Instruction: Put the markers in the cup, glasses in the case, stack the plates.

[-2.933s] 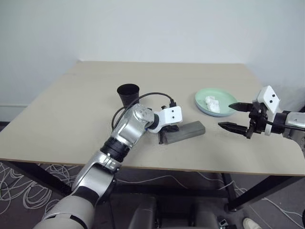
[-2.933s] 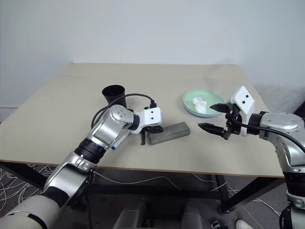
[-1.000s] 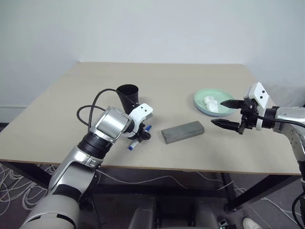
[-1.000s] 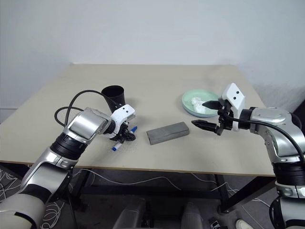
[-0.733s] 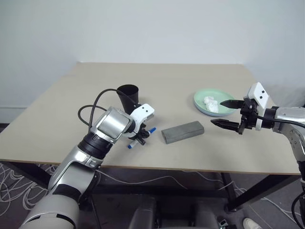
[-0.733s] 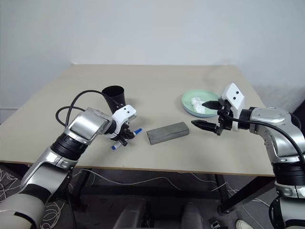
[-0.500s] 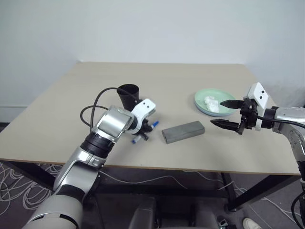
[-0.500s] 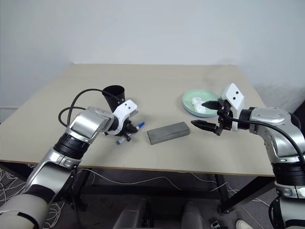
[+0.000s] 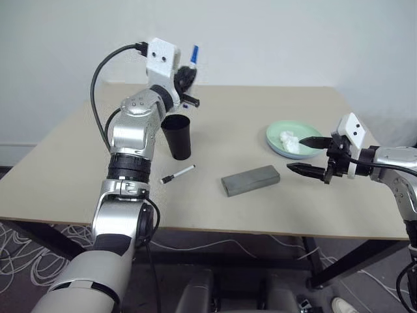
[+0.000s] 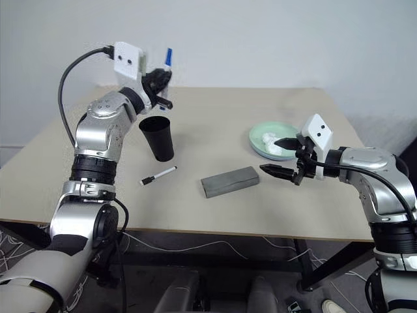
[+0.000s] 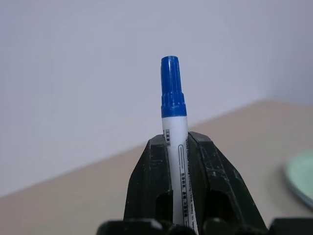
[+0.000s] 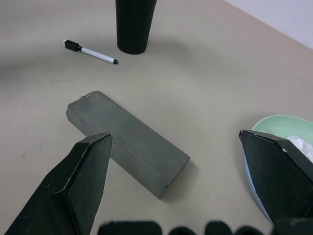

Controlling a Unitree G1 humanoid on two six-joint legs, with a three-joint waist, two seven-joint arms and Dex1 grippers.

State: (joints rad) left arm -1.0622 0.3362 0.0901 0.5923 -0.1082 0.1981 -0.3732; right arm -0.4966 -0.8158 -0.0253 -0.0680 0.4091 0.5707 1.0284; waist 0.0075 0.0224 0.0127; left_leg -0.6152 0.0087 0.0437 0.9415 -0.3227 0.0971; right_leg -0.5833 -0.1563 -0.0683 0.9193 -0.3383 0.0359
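The left gripper should keep its hold on the marker until the robot lowers the marker into the cup, because the marker's lower end is still hanging above the black cup's rim.
My left gripper is raised above and just behind the black cup, shut on the blue-capped marker, which stands upright between its fingers with the cap on top. The black-capped marker lies flat on the table in front of the cup. The grey case lies shut mid-table. A mint green plate sits at the right, with a light blue rim showing beneath it. My right gripper hovers open between the case and the plates, holding nothing. The glasses are out of view.
A crumpled white tissue lies on the green plate. The beige table has open room behind the cup and case. The front edge runs just past the case.
My left gripper has lifted the blue-capped marker off the table to above the cup and turned it upright. The black-capped marker now shows on the table. The right arm has not moved.
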